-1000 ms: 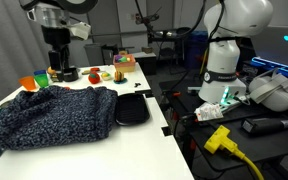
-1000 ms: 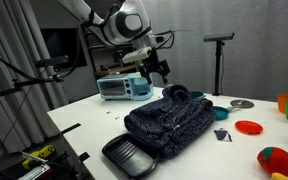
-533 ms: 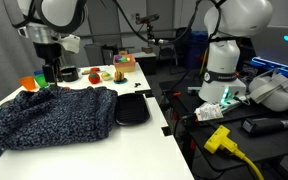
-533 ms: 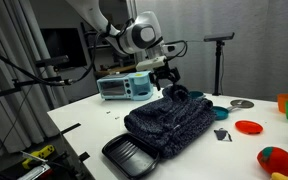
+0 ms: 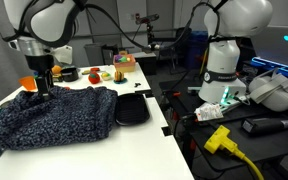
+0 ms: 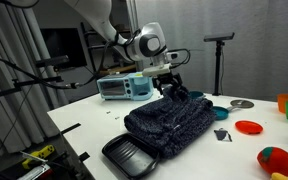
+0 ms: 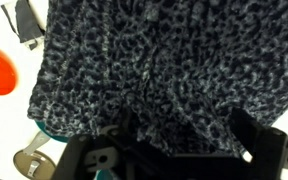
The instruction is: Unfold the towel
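Next, my gripper grabs the bunched top layer of the towel (image 5: 54,115) at its far edge, near the teal bowl, to draw it open and unfold it.
The towel (image 5: 54,115) is a bunched, dark navy and grey speckled cloth on the white table, seen in both exterior views (image 6: 169,122). It fills most of the wrist view (image 7: 154,70). My gripper (image 5: 44,84) hangs just above the towel's far edge, also visible from the other side (image 6: 174,88). In the wrist view my gripper (image 7: 184,135) has its two dark fingers spread wide, with the cloth right beneath them. It is open and holds nothing.
A flat black tray (image 5: 132,108) lies against the towel's edge (image 6: 134,155). An orange cup (image 5: 28,83), toy fruit (image 5: 94,75), a red plate (image 6: 249,127), a teal bowl (image 6: 221,111) and a toaster oven (image 6: 124,87) stand around. My own arm's base (image 5: 222,70) stands beside the table.
My gripper has moved sideways across the table's far side and come down, from above and beside the towel to just over its far edge. The towel has not moved.
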Controlling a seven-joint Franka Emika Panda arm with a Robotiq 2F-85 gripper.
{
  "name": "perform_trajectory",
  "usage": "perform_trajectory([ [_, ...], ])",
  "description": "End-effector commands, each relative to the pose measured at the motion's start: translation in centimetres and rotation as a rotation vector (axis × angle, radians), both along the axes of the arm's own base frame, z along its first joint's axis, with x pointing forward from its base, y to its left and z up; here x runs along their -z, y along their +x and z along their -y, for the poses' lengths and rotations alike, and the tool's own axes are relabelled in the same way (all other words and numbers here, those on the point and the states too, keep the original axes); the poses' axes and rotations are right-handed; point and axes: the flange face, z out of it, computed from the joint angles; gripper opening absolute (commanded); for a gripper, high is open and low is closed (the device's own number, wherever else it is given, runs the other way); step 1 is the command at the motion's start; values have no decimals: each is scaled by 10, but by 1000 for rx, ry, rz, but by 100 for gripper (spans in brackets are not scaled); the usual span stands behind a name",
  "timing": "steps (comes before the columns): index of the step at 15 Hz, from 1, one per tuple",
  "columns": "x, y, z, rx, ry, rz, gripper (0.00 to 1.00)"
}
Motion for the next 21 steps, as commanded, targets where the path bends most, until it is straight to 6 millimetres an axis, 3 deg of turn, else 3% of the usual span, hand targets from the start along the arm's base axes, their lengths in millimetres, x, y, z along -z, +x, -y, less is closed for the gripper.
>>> perform_trajectory([
  [1,3,28,5,-9,21,29,100],
  [9,10,54,24,57,60,53,97],
  [11,13,54,28,85,88,45,73],
  [13,14,54,30,107,110,42,62],
  [17,16,52,31,126,119,43,30],
  [21,5,45,19,129,120,61,1],
])
